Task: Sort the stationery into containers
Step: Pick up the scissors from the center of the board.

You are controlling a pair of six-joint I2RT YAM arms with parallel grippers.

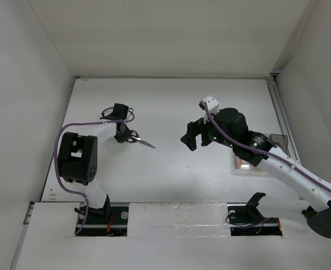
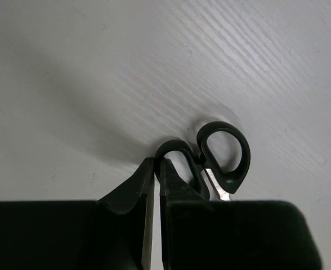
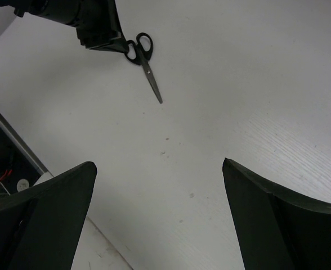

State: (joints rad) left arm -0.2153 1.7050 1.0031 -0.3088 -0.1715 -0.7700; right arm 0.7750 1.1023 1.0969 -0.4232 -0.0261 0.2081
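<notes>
My right gripper should grab the scissors' free handle loop (image 1: 134, 134) (image 3: 146, 42) across its flat sides next. That leaves the scissors' blades free to enter the container.
The small black-handled scissors (image 1: 143, 140) are at centre left of the white table, blades pointing right. My left gripper (image 1: 127, 136) is shut on one handle loop. In the left wrist view the fingers (image 2: 146, 180) pinch that loop (image 2: 174, 151) and the other loop (image 2: 227, 157) is free. I cannot tell if the scissors touch the table. My right gripper (image 1: 190, 138) is open and empty over mid table, and its wrist view shows the scissors (image 3: 146, 62) far off. A light-brown box (image 1: 242, 163) is mostly hidden under the right arm. The cylinders and markers are out of view.
A greyish clear piece (image 1: 279, 144) shows beside the right arm near the table's right edge. White walls enclose the table on the left, back and right. A taped strip (image 1: 177, 214) runs along the near edge between the arm bases.
</notes>
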